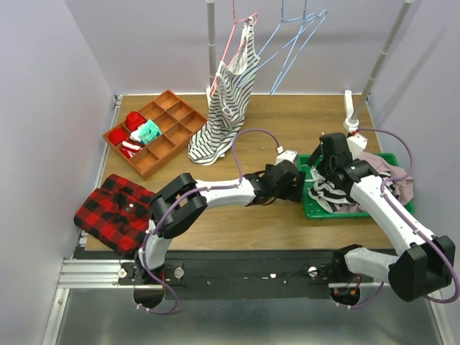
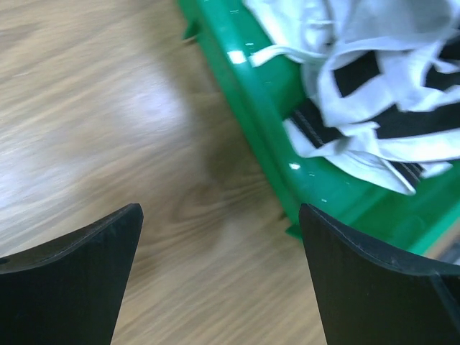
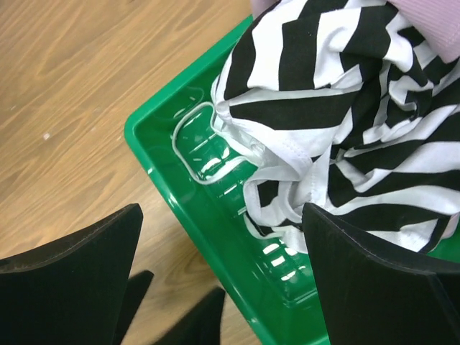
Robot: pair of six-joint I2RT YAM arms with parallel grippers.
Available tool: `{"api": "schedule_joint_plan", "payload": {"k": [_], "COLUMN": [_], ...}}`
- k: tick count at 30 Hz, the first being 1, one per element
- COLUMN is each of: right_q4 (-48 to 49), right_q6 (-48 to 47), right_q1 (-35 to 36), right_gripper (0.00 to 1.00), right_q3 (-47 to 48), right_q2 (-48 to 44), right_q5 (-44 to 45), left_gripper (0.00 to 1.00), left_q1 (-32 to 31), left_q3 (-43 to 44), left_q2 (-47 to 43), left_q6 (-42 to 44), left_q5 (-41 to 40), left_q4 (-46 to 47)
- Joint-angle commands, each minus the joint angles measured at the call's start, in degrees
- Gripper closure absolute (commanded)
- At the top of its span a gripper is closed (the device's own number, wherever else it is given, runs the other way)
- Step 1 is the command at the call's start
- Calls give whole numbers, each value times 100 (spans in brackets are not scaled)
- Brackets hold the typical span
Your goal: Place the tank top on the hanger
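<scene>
The right gripper grabs the tank top at its white-trimmed edge (image 1: 318, 182) (image 3: 269, 174) next, so the tank top's body hangs free to spread for the hanger.
The tank top (image 1: 327, 192), with bold black-and-white stripes, lies crumpled in a green bin (image 1: 310, 210) at the table's right. Its thin straps trail toward the bin's corner (image 3: 208, 154). In the wrist views the tank top (image 3: 323, 93) (image 2: 374, 79) covers only part of the bin. My right gripper (image 3: 221, 212) (image 1: 321, 169) hangs open over the bin's rim, with one finger above the cloth and nothing held. My left gripper (image 2: 219, 215) (image 1: 296, 176) is open over bare wood just left of the bin (image 2: 266, 108). Two light-blue wire hangers hang from the rail at the back.
A mauve garment (image 3: 438, 21) lies behind the tank top in the bin. A finer-striped top (image 1: 226, 108) hangs on a pink hanger (image 1: 237, 32). A divided wooden tray (image 1: 172, 122) sits at the back left. A red plaid shirt (image 1: 115, 208) lies at the front left. Rack poles (image 1: 211, 43) (image 1: 381, 57) stand behind.
</scene>
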Motion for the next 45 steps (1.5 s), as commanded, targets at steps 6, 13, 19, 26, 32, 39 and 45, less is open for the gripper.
{"api": "schedule_joint_plan", "payload": {"k": [6,13,19,26,32,39,45], "right_q4": [-495,-13,200,-880,-1514,-1726,-1682], "right_q6": [287,243,59,-539,-671,-680,-618], "right_q1": [-413,-729,-756,-756,-756,-756,-765], "right_gripper": [2,17,73,99,99,99,99], "right_q3": [-234,-524,-245,1668,2920,4273,5372], "right_q2": [289,859,870,176,-203,-195,78], "right_q5": [925,891,697,522,346,-67,-330], "left_gripper": [1,1,1,1,1,1,1], "left_q1": [-66,-22,13,74,101,153,215], "left_q3": [-240,-1215,-1822,-2218,-2166,-1762,-1568], "left_q2": [-155,-1147,-2025,-3073,-3829,-4286,-4576], "left_q6": [-163,-216,-76,12,223,496,645], "left_q5": [385,191,-212,-476,-635,-696,-881], "left_q4": [797,981,753,508,61,-406,-661]}}
